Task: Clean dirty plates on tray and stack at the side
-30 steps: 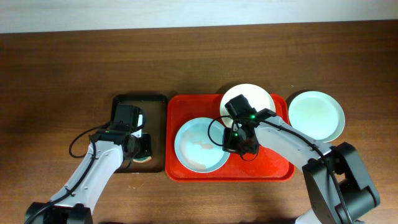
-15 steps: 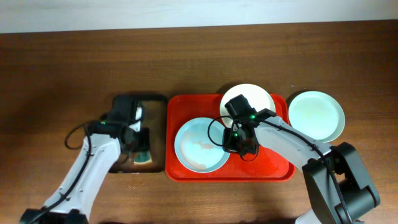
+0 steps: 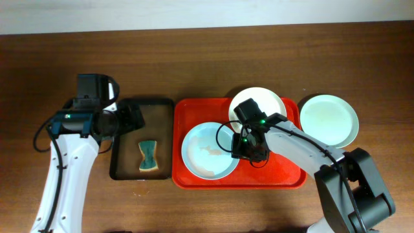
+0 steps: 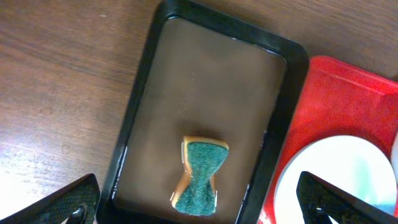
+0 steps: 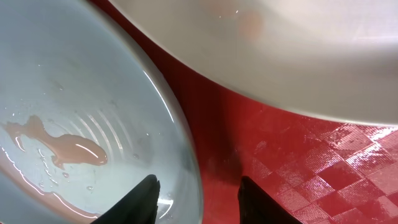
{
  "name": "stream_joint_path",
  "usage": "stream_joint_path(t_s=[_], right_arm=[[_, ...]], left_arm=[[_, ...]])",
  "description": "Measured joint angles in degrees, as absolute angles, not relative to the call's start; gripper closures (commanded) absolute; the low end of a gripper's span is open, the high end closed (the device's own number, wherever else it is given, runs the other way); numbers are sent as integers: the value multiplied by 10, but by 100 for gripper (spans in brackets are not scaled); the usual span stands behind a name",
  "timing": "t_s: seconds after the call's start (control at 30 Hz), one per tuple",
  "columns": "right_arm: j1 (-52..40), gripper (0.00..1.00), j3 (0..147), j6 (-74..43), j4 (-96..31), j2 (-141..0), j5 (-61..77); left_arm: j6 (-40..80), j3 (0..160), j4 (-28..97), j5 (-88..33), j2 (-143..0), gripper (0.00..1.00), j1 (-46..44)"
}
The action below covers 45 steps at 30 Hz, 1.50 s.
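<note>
The blue plate has its rim (image 5: 196, 191) between the open fingers of my right gripper. My right gripper should close now, as it would hold the plate.
The pale blue plate (image 3: 208, 151) lies at the front left of the red tray (image 3: 284, 169) with a watery pink smear (image 5: 68, 147) in it. My right gripper (image 5: 202, 200) is open and straddles its right rim (image 5: 186, 155), one finger inside the plate and one over the tray floor (image 5: 298, 162). The white plate (image 3: 257, 102) sits at the tray's back, and its edge (image 5: 280, 50) fills the top of the right wrist view. A pale mint green plate (image 3: 328, 120) rests on the table to the right of the tray. My left gripper (image 4: 200, 204) hangs wide open above a green sponge (image 4: 200, 177).
The sponge (image 3: 148, 156) lies flat in the black-rimmed brown tray (image 3: 162, 110), just left of the red tray. The left arm (image 3: 65, 162) reaches in from the front left and the right arm (image 3: 310, 152) crosses the red tray's front right corner.
My left gripper opened, dropped the sponge on the brown tray, then lifted and drew back to the left. My right gripper's jaws parted at the blue plate's rim; that arm stayed put.
</note>
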State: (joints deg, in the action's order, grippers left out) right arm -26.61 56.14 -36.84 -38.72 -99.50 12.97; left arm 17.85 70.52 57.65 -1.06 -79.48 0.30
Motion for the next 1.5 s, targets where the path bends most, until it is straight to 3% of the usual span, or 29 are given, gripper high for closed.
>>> stream_joint_path(t_s=[0.4,0.57,0.77,1.5], right_arm=[[-266,57,561,-368,-385,-995,130],[-266,68,560,-368,-368,-995,130],[-266,96,546,-369,-357,-995,127],[-266,96,545,-369,-356,-995,127]], left_arm=[[183,705,577,-11,-795,1,13],[183,705,577,-11,-795,1,13],[185,705,577,-11,-795,1,13],[185,705,577,-11,-795,1,13]])
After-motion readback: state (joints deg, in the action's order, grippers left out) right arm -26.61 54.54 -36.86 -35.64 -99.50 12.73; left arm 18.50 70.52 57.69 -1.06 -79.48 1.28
